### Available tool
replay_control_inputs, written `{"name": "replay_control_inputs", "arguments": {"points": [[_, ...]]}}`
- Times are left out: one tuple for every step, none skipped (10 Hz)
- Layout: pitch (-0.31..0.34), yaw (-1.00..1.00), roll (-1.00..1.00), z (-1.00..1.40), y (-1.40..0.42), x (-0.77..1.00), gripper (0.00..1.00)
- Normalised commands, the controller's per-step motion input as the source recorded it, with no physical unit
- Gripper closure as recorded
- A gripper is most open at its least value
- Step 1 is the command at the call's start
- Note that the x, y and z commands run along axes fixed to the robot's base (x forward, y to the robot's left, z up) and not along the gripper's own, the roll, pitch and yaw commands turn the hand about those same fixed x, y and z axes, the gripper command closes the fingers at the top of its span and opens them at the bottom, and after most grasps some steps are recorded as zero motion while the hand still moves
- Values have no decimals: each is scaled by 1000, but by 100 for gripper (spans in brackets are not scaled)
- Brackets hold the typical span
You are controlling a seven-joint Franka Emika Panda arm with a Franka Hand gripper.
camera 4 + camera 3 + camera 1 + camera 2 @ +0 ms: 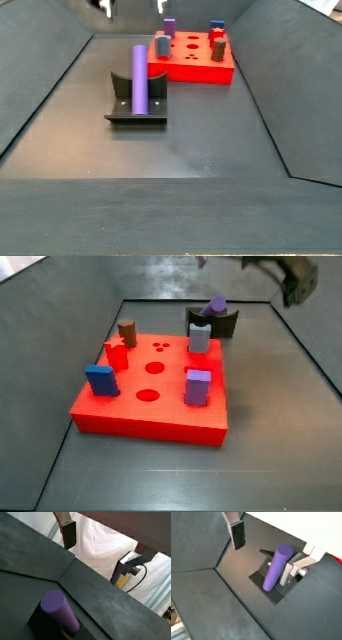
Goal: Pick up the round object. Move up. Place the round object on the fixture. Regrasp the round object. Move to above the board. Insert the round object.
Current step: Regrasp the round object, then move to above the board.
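The rod needs to go into the board, so my gripper will next pinch it by its raised top end [219, 302] [53, 599].
The round object is a long smooth purple rod [276, 569]. It lies tilted in the cradle of the dark fixture [260, 576], and both side views show it there [138, 78] [215, 304]. My gripper [266, 558] hangs above it, open wide. One finger [237, 534] stands far off to one side and the other finger [303, 563] is close beside the rod, with no grip on it. In a wrist view the rod's end [59, 611] and long side show. The red board [154, 406] with coloured pegs lies next to the fixture [211, 326].
Dark sloping walls [47, 90] enclose the floor on both sides. Pegs stand on the board: blue [102, 379], purple [198, 387], brown [127, 332], grey-blue [199, 338]. Round holes [150, 394] show in its top. The gripper shows at the top of a side view [135, 8].
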Motion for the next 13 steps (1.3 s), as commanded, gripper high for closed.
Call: {"name": "replay_control_inputs", "arguments": {"points": [[-189,-1,84,-1000,29,78,0],[-173,-39,80,-1000,26,78,0],[-152,-68,76,-1000,25,79,0],[-126,-88,67,-999,24,80,0],[-86,-100,59,-764,17,62,0],[-58,-102,59,-593,9,52,0],[-28,-93,57,-423,7,44,0],[-6,-78,52,-261,6,47,0],[0,0,0,0,0,0,100],[65,-86,100,1000,86,41,100],[62,-87,92,1000,84,41,100],[64,-71,67,1000,80,35,100],[72,-40,29,1000,75,28,100]]}}
